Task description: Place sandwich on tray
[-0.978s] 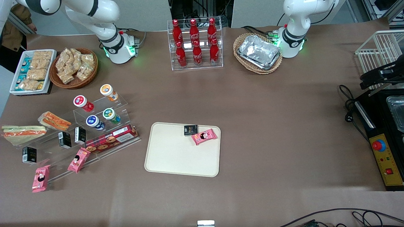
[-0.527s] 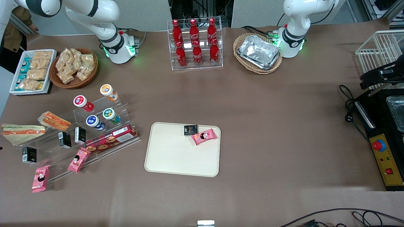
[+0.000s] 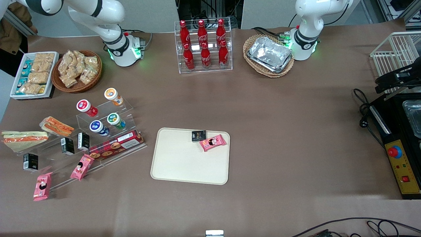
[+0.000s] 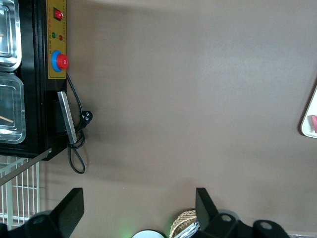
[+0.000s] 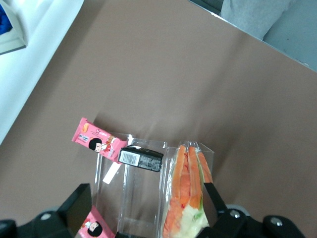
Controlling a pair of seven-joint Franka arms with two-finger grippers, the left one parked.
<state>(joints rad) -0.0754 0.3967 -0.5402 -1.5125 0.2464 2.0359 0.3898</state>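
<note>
The right gripper grips the long sandwich (image 3: 41,136) near its middle next, to place the long sandwich on the cream tray (image 3: 184,164).
The long clear-wrapped sandwich (image 3: 23,138) lies on the clear acrylic stand (image 3: 49,154) at the working arm's end of the table. In the right wrist view the sandwich (image 5: 187,198) shows its orange filling and pale bread. My right gripper (image 5: 146,198) hangs above the stand, open wide and empty, with one finger (image 5: 214,198) beside the sandwich. The gripper is out of the front view. The cream tray (image 3: 184,164) lies mid-table, toward the parked arm from the stand.
A black box (image 3: 198,135) and a pink snack (image 3: 213,142) lie on the tray. A shorter sandwich (image 3: 56,126), black boxes (image 5: 141,158), pink snacks (image 5: 99,143), yoghurt cups (image 3: 98,127) and a biscuit box (image 3: 115,144) sit on the stand.
The long sandwich's wrapper shifted slightly and settled back. The tray and the things on it have not moved.
</note>
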